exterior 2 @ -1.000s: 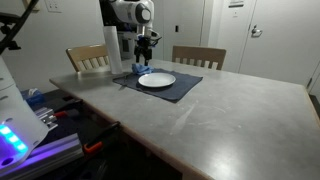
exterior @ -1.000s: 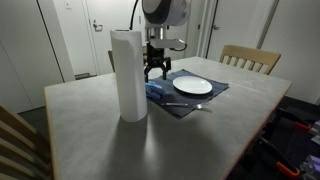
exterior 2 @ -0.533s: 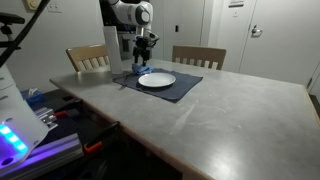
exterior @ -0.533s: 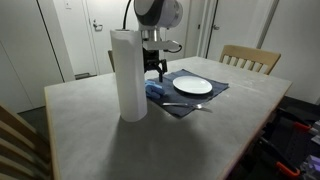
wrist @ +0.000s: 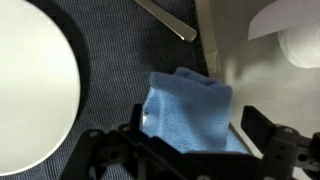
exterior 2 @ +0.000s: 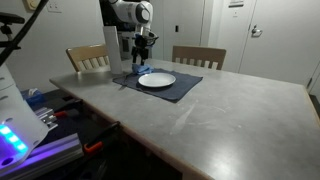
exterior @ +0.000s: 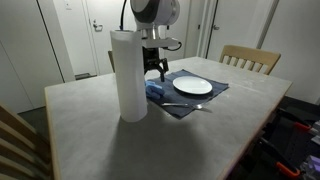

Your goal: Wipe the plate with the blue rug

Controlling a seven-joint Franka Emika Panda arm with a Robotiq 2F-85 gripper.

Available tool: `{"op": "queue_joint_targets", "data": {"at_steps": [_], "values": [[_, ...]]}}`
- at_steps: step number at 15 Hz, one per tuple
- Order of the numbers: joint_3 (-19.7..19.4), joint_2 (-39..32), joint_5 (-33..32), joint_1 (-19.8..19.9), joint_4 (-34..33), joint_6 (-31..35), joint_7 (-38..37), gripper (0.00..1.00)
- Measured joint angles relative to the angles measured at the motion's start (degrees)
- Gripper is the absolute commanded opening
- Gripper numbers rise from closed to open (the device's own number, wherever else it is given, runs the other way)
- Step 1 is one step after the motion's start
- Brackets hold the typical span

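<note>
My fingers are above the blue rag (wrist: 191,114), so closing now would miss. My gripper lowers, then closes on the rag.
The blue rug (wrist: 190,110) lies crumpled on the near corner of a dark placemat (wrist: 110,40), beside the white plate (wrist: 30,90). In an exterior view the rug (exterior: 158,92) sits left of the plate (exterior: 193,86). My gripper (wrist: 195,128) hangs open just above the rug, one finger on each side, holding nothing. In both exterior views the gripper (exterior: 153,70) (exterior 2: 141,60) points straight down over the mat's corner next to the plate (exterior 2: 156,79).
A tall white paper-towel roll (exterior: 128,75) stands close to the rug and gripper. A metal utensil (wrist: 165,18) lies on the mat near the plate. Wooden chairs (exterior: 248,58) stand at the table's far side. The table edge (exterior 2: 100,95) is near.
The arm has shifted slightly sideways and the wrist has turned a little above the rug. The rug and plate have not moved.
</note>
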State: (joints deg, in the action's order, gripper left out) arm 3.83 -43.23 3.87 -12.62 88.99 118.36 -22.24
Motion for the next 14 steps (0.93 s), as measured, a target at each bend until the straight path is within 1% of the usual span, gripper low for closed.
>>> {"op": "queue_joint_targets", "data": {"at_steps": [9,10,11,14], "values": [[-0.23,-4.02,0.00,-0.46,-2.68,-0.09,-0.68,1.00],[-0.35,-4.06,0.00,-0.49,-2.76,-0.09,-0.88,0.90],[-0.47,-4.06,0.00,-0.49,-2.83,-0.09,-1.07,0.74],[-0.97,-4.06,0.01,-0.49,-2.95,-0.09,-1.50,0.52]]}}
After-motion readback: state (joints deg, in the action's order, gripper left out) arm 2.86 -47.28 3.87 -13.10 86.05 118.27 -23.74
